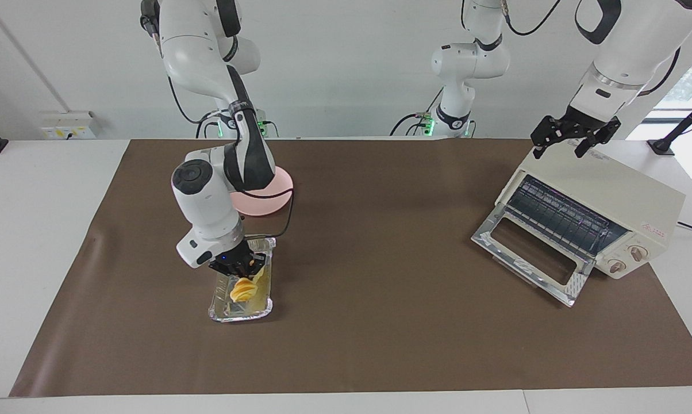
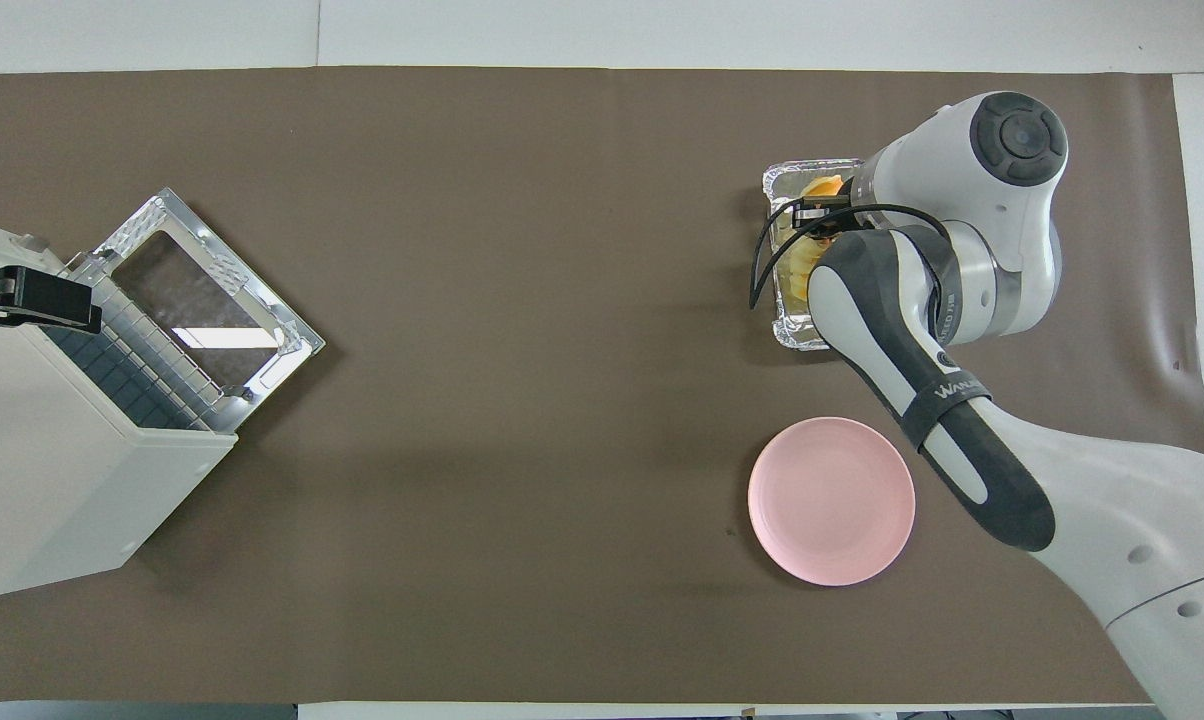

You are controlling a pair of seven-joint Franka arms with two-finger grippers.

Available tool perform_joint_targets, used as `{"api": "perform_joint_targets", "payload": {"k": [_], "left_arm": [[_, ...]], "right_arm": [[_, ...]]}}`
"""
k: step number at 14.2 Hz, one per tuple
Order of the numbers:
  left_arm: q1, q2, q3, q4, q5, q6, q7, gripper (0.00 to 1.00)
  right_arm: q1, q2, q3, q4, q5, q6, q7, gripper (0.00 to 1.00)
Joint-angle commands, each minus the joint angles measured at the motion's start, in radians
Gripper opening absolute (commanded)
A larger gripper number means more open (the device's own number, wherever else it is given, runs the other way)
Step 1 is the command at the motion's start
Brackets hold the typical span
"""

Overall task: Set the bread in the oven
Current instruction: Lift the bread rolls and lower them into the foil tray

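I should release the bread with my right gripper now, because the yellow bread is inside the foil tray's rim in the overhead view.
The yellow-orange ridged bread (image 1: 242,290) is held level by my right gripper (image 1: 239,271), which is shut on it about its middle, low over the silver foil tray (image 1: 226,314). Whether the bread touches the tray's floor I cannot tell. From overhead the right arm covers most of the tray (image 2: 786,333); bits of bread (image 2: 820,186) show beside the right gripper (image 2: 824,212). The cream-white oven (image 1: 616,192) stands at the left arm's end of the table, its glass door (image 1: 530,259) dropped open and the rack showing. My left gripper (image 1: 573,141) waits open just above the oven's top, nothing in it.
A round pink plate (image 1: 276,196) lies bare on the brown mat, nearer to the robots than the foil tray. From overhead the oven (image 2: 52,480) and its open door (image 2: 202,300) fill the mat's corner, under the left gripper (image 2: 22,300).
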Motion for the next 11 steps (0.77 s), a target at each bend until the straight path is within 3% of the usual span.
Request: {"api": "perform_joint_targets", "payload": {"k": [1, 4, 5, 6, 7, 11], "left_arm": [[-0.019, -0.026, 0.015, -0.025, 0.019, -0.004, -0.010, 1.00], [-0.020, -0.026, 0.015, -0.025, 0.019, -0.004, -0.009, 1.00], [-0.020, -0.026, 0.015, -0.025, 0.019, -0.004, -0.008, 1.00], [-0.019, -0.026, 0.015, -0.025, 0.019, -0.004, -0.008, 1.00], [-0.019, -0.026, 0.015, -0.025, 0.019, -0.004, -0.008, 1.00], [-0.020, -0.026, 0.015, -0.025, 0.019, -0.004, -0.010, 1.00]], "right_arm": [[0.000, -0.014, 0.003, -0.041, 0.012, 0.041, -0.024, 0.00], [0.001, -0.014, 0.003, -0.041, 0.012, 0.041, -0.022, 0.00], [0.001, -0.014, 0.003, -0.040, 0.010, 0.041, -0.022, 0.34], [0.001, -0.014, 0.003, -0.037, 0.010, 0.040, -0.021, 0.92], [0.001, -0.014, 0.003, -0.031, 0.010, 0.032, -0.021, 1.00], [-0.002, -0.021, 0.003, -0.005, 0.009, -0.006, -0.022, 1.00]]}}
